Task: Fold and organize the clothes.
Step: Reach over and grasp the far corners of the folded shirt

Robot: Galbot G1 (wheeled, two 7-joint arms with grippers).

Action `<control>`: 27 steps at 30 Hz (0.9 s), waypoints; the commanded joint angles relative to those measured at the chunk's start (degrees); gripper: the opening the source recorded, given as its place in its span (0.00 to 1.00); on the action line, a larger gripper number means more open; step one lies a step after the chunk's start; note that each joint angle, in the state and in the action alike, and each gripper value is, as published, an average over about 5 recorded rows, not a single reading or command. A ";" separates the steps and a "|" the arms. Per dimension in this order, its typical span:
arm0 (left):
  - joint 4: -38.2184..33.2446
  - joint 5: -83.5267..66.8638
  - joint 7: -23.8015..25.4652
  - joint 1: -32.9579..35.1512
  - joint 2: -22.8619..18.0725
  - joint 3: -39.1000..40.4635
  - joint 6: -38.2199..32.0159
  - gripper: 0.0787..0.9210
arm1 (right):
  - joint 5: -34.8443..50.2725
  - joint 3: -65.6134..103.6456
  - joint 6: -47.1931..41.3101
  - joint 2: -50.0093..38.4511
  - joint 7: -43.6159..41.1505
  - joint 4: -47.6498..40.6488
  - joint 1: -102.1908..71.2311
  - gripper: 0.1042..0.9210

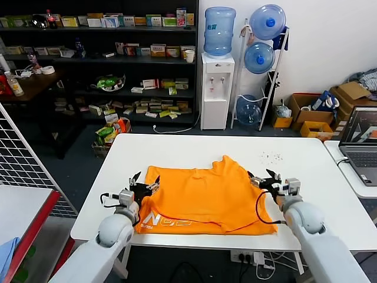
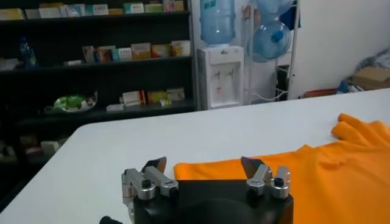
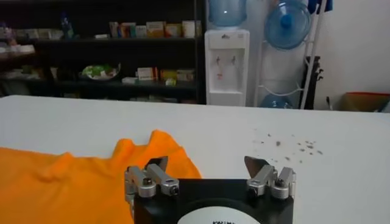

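I should next grab the plain corner [image 1: 151, 170] opposite the lettering with my left gripper, to fold the orange T-shirt over toward its white lettering [image 1: 166, 220].
The orange T-shirt [image 1: 203, 197] lies partly folded on the white table [image 1: 294, 153], with white lettering showing near its front left edge. My left gripper [image 1: 144, 181] is open at the shirt's left edge, low over the table; the orange cloth [image 2: 304, 176] lies just ahead of its fingers in the left wrist view. My right gripper [image 1: 263, 177] is open at the shirt's right edge, empty. In the right wrist view the shirt [image 3: 73, 182] lies under one finger [image 3: 157, 165], and the other is over bare table.
A laptop [image 1: 360, 141] sits on a side table at the right. Dark specks [image 1: 271, 157] dot the table behind the right gripper. A wire rack [image 1: 23, 159] and a table with a blue cloth [image 1: 6, 250] stand at the left. Shelves and a water dispenser stand behind.
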 commanded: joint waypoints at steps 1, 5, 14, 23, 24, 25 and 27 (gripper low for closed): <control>18.06 -3.16 0.64 -13.65 -3.30 3.93 0.80 0.88 | -0.27 -5.03 0.05 4.29 -4.02 -18.35 14.40 0.88; 21.94 -3.05 0.73 -15.20 -4.94 3.65 0.86 0.88 | -2.07 -5.25 1.03 7.17 -5.72 -23.93 16.63 0.88; 24.84 -2.75 1.09 -16.10 -6.34 3.20 2.09 0.88 | -5.23 -5.55 2.42 11.29 -8.50 -29.43 18.32 0.85; 22.84 -3.41 2.40 -14.84 -4.79 3.11 4.15 0.78 | -5.57 -5.88 2.03 12.36 -7.95 -28.73 17.78 0.56; 22.44 -3.57 2.45 -14.56 -4.69 3.05 4.33 0.74 | -5.83 -5.85 2.08 12.39 -7.95 -28.68 17.79 0.52; 22.05 -3.71 2.56 -14.26 -4.58 2.99 4.49 0.71 | -6.27 -5.82 2.16 12.43 -7.99 -28.61 17.80 0.48; 21.48 -3.99 2.82 -13.71 -4.39 2.89 4.55 0.63 | -7.19 -5.80 2.42 12.45 -8.03 -28.34 17.78 0.42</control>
